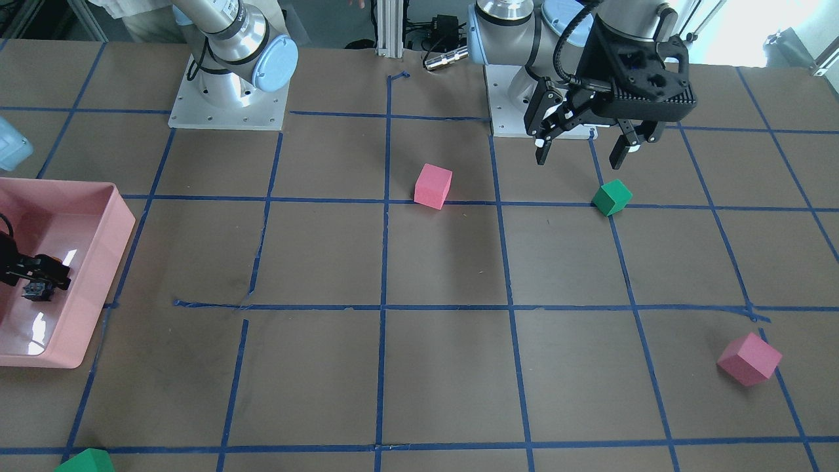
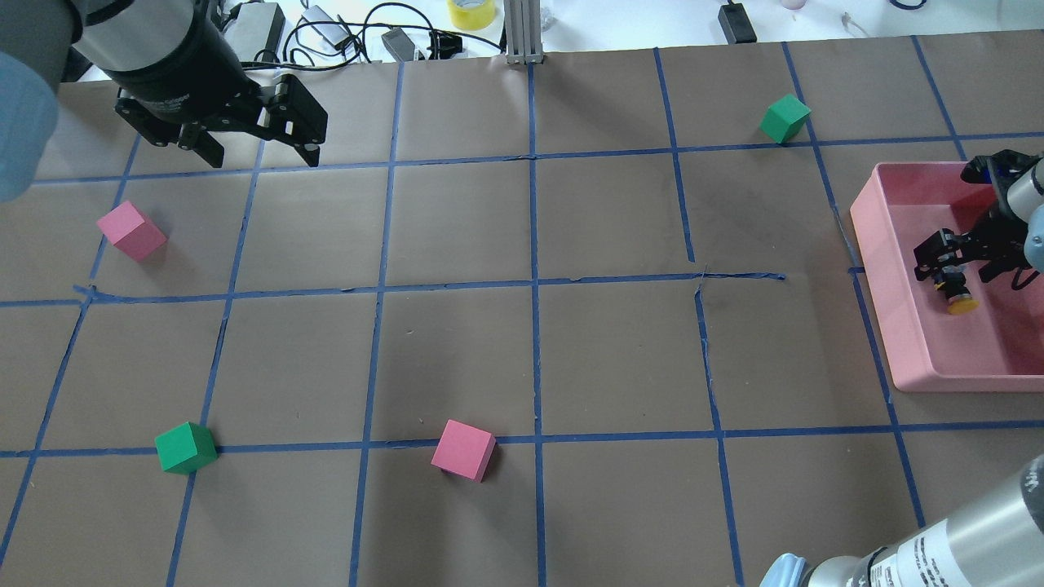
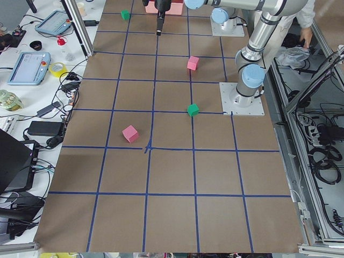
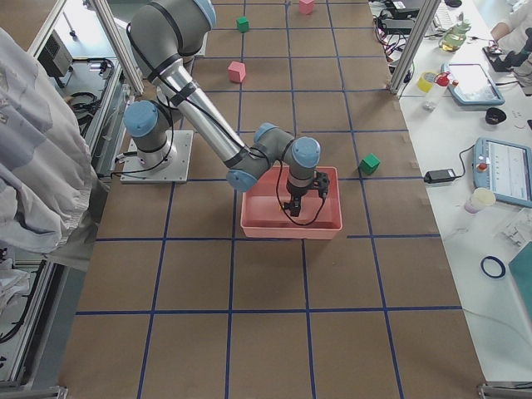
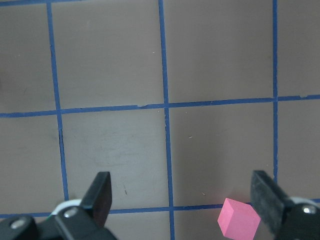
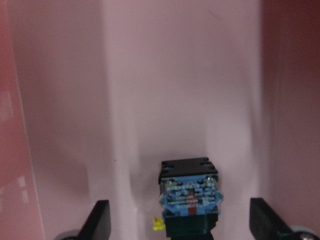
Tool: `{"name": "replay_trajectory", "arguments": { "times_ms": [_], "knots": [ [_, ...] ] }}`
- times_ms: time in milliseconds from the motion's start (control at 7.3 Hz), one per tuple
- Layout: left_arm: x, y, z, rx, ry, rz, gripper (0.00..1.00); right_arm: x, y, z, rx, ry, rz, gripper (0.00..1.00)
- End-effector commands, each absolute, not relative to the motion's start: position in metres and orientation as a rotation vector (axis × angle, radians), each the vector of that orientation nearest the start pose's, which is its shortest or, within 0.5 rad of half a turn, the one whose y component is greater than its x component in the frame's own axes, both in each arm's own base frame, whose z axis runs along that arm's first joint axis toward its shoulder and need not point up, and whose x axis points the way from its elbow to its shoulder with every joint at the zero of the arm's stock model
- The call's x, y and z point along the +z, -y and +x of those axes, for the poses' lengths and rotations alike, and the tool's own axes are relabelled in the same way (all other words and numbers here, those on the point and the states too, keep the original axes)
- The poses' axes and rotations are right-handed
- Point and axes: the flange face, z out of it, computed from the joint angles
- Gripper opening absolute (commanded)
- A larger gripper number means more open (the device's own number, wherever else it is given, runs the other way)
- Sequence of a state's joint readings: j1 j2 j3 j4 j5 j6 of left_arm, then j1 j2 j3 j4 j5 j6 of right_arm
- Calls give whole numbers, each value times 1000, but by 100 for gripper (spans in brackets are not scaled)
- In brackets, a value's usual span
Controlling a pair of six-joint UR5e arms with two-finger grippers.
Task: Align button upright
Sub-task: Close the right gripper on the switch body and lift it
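Observation:
My right gripper grips the button by its blue and black base block (image 1: 39,290) (image 6: 190,192) next, since the task calls for the button to stand upright.
The button (image 6: 190,197) lies inside the pink tray (image 2: 905,342) at the table's right end. In the right wrist view its blue and black base block faces the camera, with a bit of yellow below. In the overhead view its yellow cap (image 2: 962,305) points sideways, so it lies tilted, not upright. My right gripper (image 2: 956,269) is low in the tray, open, its fingers (image 6: 102,220) either side of the button without touching it. My left gripper (image 2: 249,151) is open and empty above the table's back right in the front view (image 1: 583,154).
Two pink cubes (image 2: 131,231) (image 2: 464,450) and two green cubes (image 2: 186,447) (image 2: 785,118) lie scattered on the brown taped table. Cables and a yellow tape roll (image 2: 471,12) lie beyond the far edge. The tray walls stand close around my right gripper.

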State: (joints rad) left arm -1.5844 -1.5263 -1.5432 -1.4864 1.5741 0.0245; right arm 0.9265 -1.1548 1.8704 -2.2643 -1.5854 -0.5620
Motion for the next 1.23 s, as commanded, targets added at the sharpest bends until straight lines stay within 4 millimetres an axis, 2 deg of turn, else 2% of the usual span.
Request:
{"name": "replay_trajectory", "arguments": {
  "times_ms": [0, 137, 274, 411, 548, 685, 822, 959, 1096],
  "knots": [
    [532, 484, -139, -245, -3121, 59, 100, 190, 530, -234, 55, -3140, 127, 79],
    [532, 485, -138, -245, -3121, 56, 100, 191, 528, -236, 77, -3166, 128, 48],
    [532, 485, -138, -245, -3121, 56, 100, 191, 528, -236, 88, -3165, 127, 22],
    [532, 485, -138, -245, -3121, 56, 100, 190, 527, -235, 90, -3155, 156, 0],
    [532, 485, -138, -245, -3120, 56, 100, 195, 528, -236, 74, -3157, 145, 0],
    [532, 484, -139, -245, -3120, 58, 100, 209, 530, -238, 54, -3174, 141, 0],
    [532, 485, -138, -245, -3120, 56, 100, 238, 529, -234, 16, -3180, 140, 0],
    [532, 485, -138, -245, -3120, 56, 100, 276, 529, -224, -14, -3181, 116, 0],
    [532, 485, -138, -245, -3120, 56, 100, 308, 530, -212, 24, -3156, 80, 0]
  ]
}}
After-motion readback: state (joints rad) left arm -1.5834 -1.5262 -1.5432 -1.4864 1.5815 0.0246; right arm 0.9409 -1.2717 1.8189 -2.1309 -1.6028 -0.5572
